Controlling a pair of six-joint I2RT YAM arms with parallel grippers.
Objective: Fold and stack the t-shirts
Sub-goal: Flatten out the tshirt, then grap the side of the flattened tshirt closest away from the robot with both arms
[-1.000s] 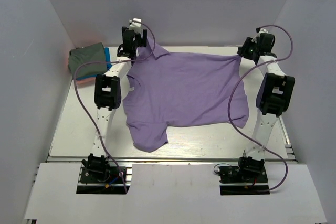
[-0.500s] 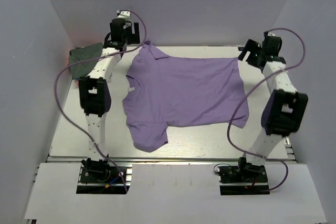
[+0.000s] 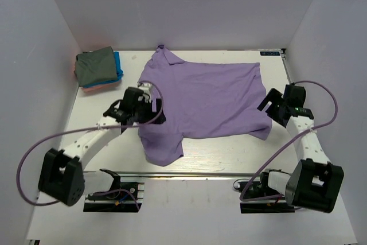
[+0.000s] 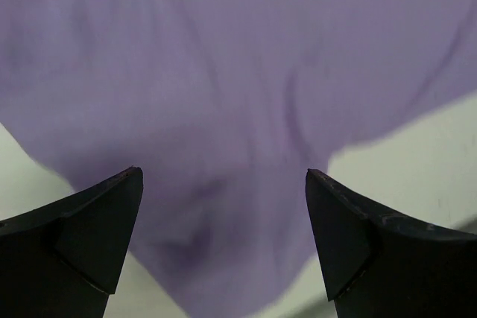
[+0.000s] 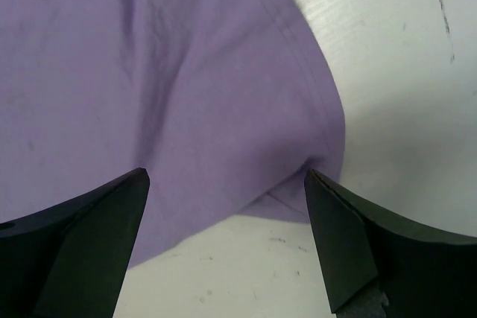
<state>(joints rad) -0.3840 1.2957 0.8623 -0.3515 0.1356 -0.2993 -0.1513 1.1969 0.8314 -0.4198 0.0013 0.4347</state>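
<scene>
My left gripper needs to grab the t-shirt's front sleeve [image 3: 160, 139] [image 4: 216, 205] at its open end next. Then it can fold the purple t-shirt's front side over its body.
A lavender-purple t-shirt [image 3: 206, 98] lies spread on the white table, collar at the left, one sleeve hanging toward the front left. My left gripper [image 3: 153, 113] hovers open over the shirt's left edge; in its wrist view purple cloth [image 4: 223, 94] fills the space beyond the spread fingers [image 4: 97, 221], nothing between them. My right gripper [image 3: 269, 104] stands open at the shirt's right front corner [image 5: 298, 147], its jaws empty. A folded stack of t-shirts [image 3: 98, 69], olive-grey on top of blue and salmon-pink, sits at the back left corner.
White walls close in the table at the left, back and right. A metal rail [image 3: 189, 173] runs along the front edge by the arm bases. Bare tabletop [image 3: 94, 107] shows left of the purple shirt and in front of it.
My right gripper let go of the shirt's back right corner and opened. Both arms pulled back toward the front, the left to the shirt's left side, the right to its right front corner. The shirt lies flat.
</scene>
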